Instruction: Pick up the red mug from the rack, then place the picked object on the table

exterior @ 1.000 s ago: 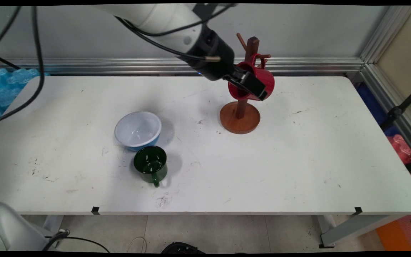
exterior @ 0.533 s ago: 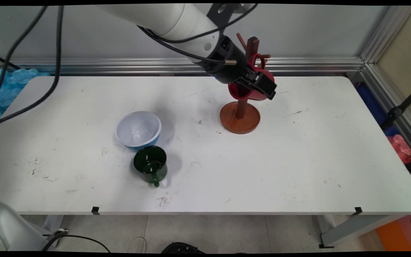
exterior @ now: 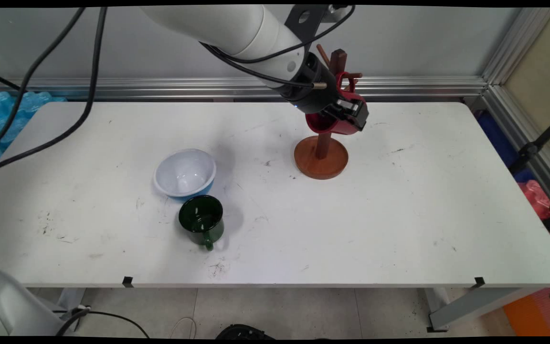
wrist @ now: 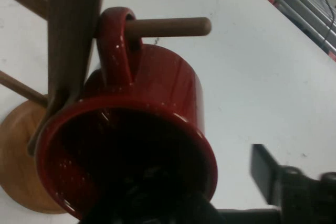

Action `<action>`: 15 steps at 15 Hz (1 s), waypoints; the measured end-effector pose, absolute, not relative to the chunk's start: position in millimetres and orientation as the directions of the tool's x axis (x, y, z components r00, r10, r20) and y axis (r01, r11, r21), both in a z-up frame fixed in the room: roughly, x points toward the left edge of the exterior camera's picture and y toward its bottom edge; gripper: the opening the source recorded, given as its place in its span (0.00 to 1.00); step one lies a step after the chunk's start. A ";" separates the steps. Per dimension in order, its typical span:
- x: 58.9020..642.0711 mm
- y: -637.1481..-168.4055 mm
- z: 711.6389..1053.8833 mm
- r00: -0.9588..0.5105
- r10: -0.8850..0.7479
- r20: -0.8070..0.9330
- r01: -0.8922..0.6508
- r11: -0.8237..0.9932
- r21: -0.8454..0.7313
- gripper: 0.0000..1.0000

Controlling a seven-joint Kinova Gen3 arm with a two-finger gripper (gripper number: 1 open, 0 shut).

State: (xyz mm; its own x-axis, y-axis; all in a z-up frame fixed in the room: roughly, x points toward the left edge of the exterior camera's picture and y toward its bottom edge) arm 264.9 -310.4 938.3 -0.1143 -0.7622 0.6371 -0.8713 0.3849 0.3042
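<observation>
Next, my gripper takes hold of the red mug by its rim [wrist: 209, 153], leaving the red mug's handle [wrist: 114, 48] free to slide off the wooden peg.
A red mug [exterior: 325, 125] hangs by its handle on a peg [wrist: 168, 26] of the brown wooden mug tree [exterior: 321, 162] at the table's back middle. In the hand view the mug [wrist: 157, 87] tilts with its dark mouth towards the camera, next to the tree's post [wrist: 71, 35]. My gripper [exterior: 346, 114] is at the mug's rim and stands open. One finger [wrist: 265, 169] is outside the mug's wall with a strip of white table showing between them. The other finger is lost in the dark inside of the mug.
A white bowl with a blue outside [exterior: 185, 173] and a dark green mug [exterior: 202, 220] stand close together left of the table's middle. Blue bubble wrap [exterior: 3, 119] lies past the left end. Black cables hang at the upper left.
The arm has swung to the right and closer to the tree's post. The red mug has not moved and still hangs against the post.
</observation>
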 end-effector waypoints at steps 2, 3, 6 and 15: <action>263.7 -311.0 937.1 -0.105 -0.765 0.635 -0.876 0.374 0.305 0.00; 262.8 -311.3 936.3 -0.100 -0.767 0.634 -0.878 0.368 0.306 0.00; 261.5 -311.1 934.3 -0.089 -0.771 0.630 -0.884 0.353 0.307 0.00; 262.3 -308.9 932.3 -0.075 -0.778 0.623 -0.891 0.332 0.308 0.00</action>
